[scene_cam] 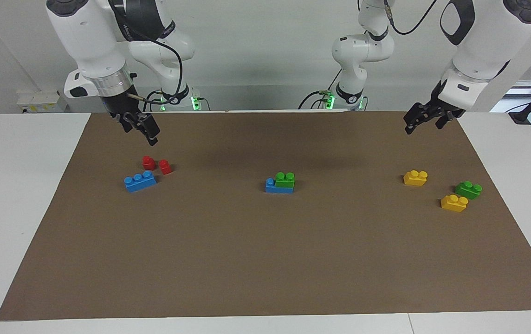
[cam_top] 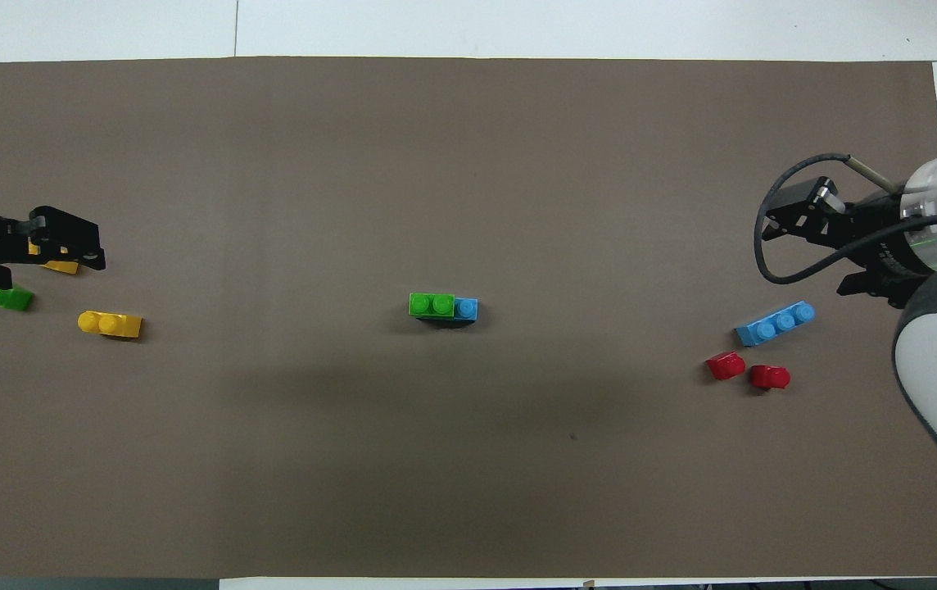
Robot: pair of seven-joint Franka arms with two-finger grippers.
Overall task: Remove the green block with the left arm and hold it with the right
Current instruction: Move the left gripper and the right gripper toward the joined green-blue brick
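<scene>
The blue brick should be held by its end (cam_top: 468, 309) with my right gripper next, so that the stack stays held while the green block (cam_top: 431, 304) comes off.
The bright-green two-stud block (scene_cam: 285, 180) sits stacked on a blue brick (scene_cam: 272, 187) at the middle of the brown mat; it also shows in the overhead view (cam_top: 432, 305). My left gripper (scene_cam: 422, 126) is open and empty, up in the air over the mat toward the left arm's end, over a yellow brick in the overhead view (cam_top: 67, 243). My right gripper (scene_cam: 141, 127) is open and empty, raised over the mat just above the red pieces, toward the right arm's end (cam_top: 792, 215). Both are well apart from the block.
A darker green brick (scene_cam: 468, 189) and two yellow bricks (scene_cam: 415, 177) (scene_cam: 454, 203) lie toward the left arm's end. A blue three-stud brick (scene_cam: 140, 181) and two red pieces (scene_cam: 148, 162) (scene_cam: 165, 166) lie toward the right arm's end.
</scene>
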